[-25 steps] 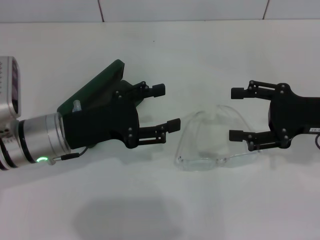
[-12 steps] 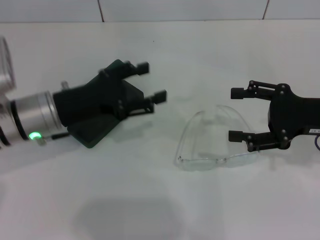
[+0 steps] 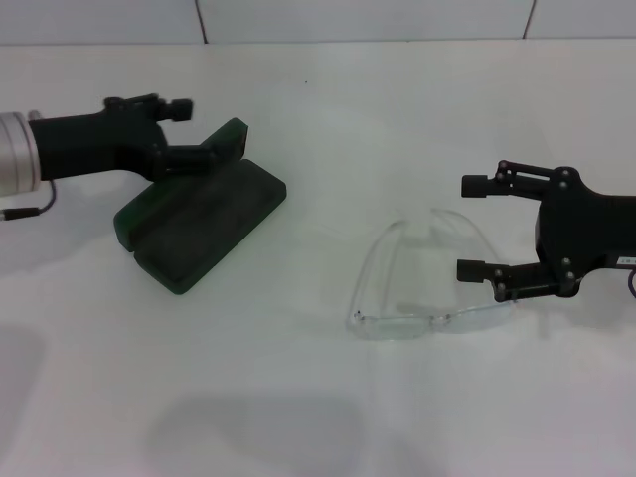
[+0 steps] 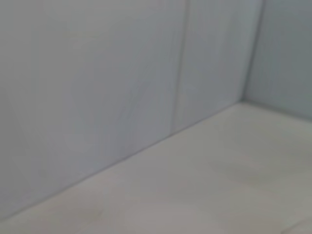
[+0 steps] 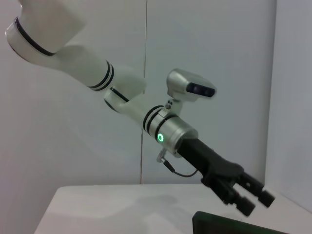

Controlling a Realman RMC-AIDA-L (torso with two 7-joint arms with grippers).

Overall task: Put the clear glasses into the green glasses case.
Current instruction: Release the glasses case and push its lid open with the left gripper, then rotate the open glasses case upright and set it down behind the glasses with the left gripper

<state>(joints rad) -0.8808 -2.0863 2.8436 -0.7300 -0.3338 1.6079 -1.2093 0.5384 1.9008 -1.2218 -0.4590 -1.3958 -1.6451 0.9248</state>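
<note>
The fingers of my left gripper are still above the lid and would miss it if I closed now, so I need to lower the gripper to the lid before I close on it.
The green glasses case [image 3: 204, 224] lies open at the left of the white table, its lid [image 3: 227, 139] standing up at the far side; a dark edge of the case [image 5: 234, 225] also shows in the right wrist view. My left gripper [image 3: 189, 131] is open above the lid and holds nothing; the same gripper [image 5: 254, 200] shows in the right wrist view. The clear glasses [image 3: 427, 283] lie on the table right of centre. My right gripper [image 3: 469, 227] is open at their right end, one finger [image 3: 482, 270] close above the lens.
The white table [image 3: 318, 397] runs back to a tiled wall [image 3: 358, 20]. The left wrist view shows only wall and table surface [image 4: 234, 170]. The left arm's silver wrist [image 3: 18, 164] is at the left edge.
My left arm has drawn back to the left, uncovering most of the open case. The right gripper and the glasses have not moved.
</note>
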